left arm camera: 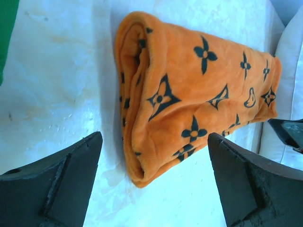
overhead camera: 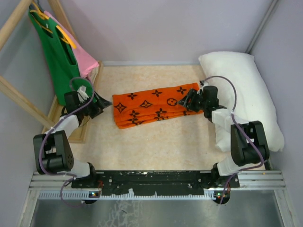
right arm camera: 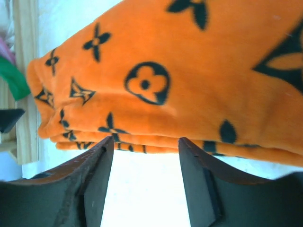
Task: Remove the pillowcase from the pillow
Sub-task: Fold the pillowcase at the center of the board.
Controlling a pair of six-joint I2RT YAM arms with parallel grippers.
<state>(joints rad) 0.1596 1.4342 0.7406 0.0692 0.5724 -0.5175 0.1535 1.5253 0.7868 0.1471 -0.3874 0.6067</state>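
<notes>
My left gripper takes hold of the pillowcase [overhead camera: 149, 108] by its thick folded end near the rack next. This leaves the pillow-side end free to follow.
The orange pillowcase [overhead camera: 149, 108] with black motifs lies folded in a long strip on the table, empty of the pillow. Against the right wall rests the plump white pillow [overhead camera: 246, 94], partly behind my right arm. My left gripper [overhead camera: 102, 108] is open just off the pillowcase's left end [left arm camera: 189, 94], its wide jaws holding nothing. At the strip's right end my right gripper [overhead camera: 188, 100] is also open. In the right wrist view the folded fabric [right arm camera: 165, 80] sits just past its fingertips [right arm camera: 105, 146] with bare table between them.
A green top [overhead camera: 57, 56] and a pink garment [overhead camera: 80, 52] hang on a wooden rack [overhead camera: 14, 90] at the back left, close behind my left gripper. Its base frame [overhead camera: 90, 113] lies on the table's left side. Purple walls close in the workspace.
</notes>
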